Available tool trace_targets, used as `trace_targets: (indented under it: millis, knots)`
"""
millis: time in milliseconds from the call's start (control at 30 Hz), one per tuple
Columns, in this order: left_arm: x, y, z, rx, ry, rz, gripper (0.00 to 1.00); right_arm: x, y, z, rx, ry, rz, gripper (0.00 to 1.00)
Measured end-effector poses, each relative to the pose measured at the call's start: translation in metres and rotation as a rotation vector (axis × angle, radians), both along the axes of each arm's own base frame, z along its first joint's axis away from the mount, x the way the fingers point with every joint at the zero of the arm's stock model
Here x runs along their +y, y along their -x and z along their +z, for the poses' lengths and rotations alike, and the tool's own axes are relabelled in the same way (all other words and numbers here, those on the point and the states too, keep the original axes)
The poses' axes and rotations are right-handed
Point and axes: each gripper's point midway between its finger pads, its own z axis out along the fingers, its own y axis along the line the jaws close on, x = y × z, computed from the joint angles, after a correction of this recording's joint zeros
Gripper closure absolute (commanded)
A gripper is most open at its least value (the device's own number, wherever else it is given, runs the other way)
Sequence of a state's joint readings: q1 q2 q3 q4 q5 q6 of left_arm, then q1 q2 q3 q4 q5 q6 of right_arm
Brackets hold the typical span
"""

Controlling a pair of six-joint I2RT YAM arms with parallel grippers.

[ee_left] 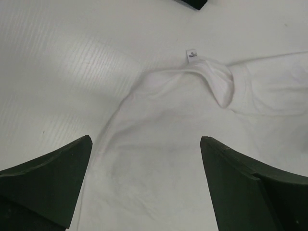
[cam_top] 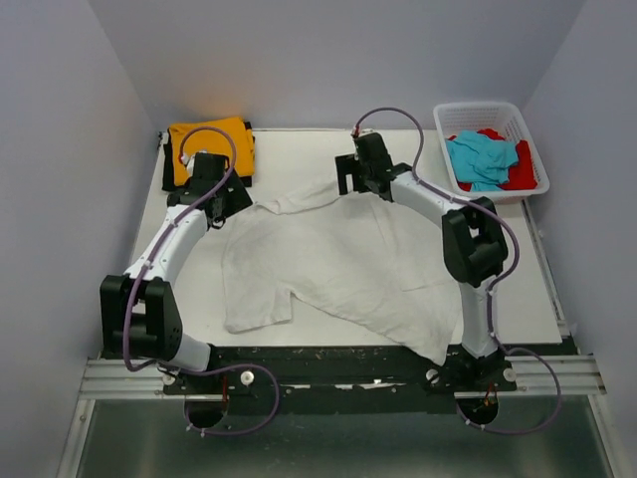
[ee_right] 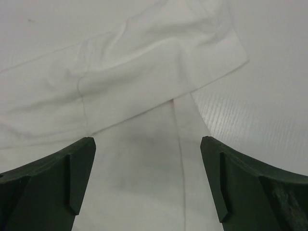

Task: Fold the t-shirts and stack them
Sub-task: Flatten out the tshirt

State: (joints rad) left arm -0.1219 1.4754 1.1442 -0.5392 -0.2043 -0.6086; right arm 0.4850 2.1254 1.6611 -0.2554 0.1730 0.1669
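The large white t-shirt (cam_top: 328,264) needs to be spread for folding, so my right gripper should grab it next by the folded-over edge at its right end, away from the sleeves.
A large white t-shirt (cam_top: 328,264) lies spread and wrinkled on the middle of the table, collar toward the back left. My left gripper (cam_top: 231,204) hovers open over its left end; in the left wrist view (ee_left: 146,144) the collar with its tag (ee_left: 191,54) lies ahead of the fingers. My right gripper (cam_top: 348,181) hovers open over the shirt's back edge; the right wrist view (ee_right: 147,144) shows a sleeve (ee_right: 144,72) folded across the cloth. A folded orange t-shirt (cam_top: 209,144) rests on a black one (cam_top: 168,157) at the back left. Turquoise (cam_top: 478,159) and red (cam_top: 523,171) t-shirts lie in the basket.
The white lattice basket (cam_top: 478,106) stands at the back right corner of the table. Grey walls close in the left, right and back sides. The white table surface (cam_top: 528,289) shows to the right of the shirt.
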Motion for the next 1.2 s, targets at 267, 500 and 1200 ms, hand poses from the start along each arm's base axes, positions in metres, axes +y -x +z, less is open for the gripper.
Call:
trace_targets:
  millis: [267, 500, 1200]
  knots:
    - [-0.045, -0.002, 0.026, -0.138, 0.195, -0.136, 0.01, -0.030, 0.055, 0.077, -0.100, -0.123, -0.099, 0.00]
    - [-0.130, 0.042, -0.012, -0.061, 0.372, -0.383, 0.01, -0.077, 0.151, 0.024, 0.101, -0.139, -0.251, 0.09]
    - [-0.148, 0.082, -0.091, 0.061, 0.475, -0.355, 0.02, -0.117, 0.262, -0.069, 0.448, 0.021, -0.379, 0.67]
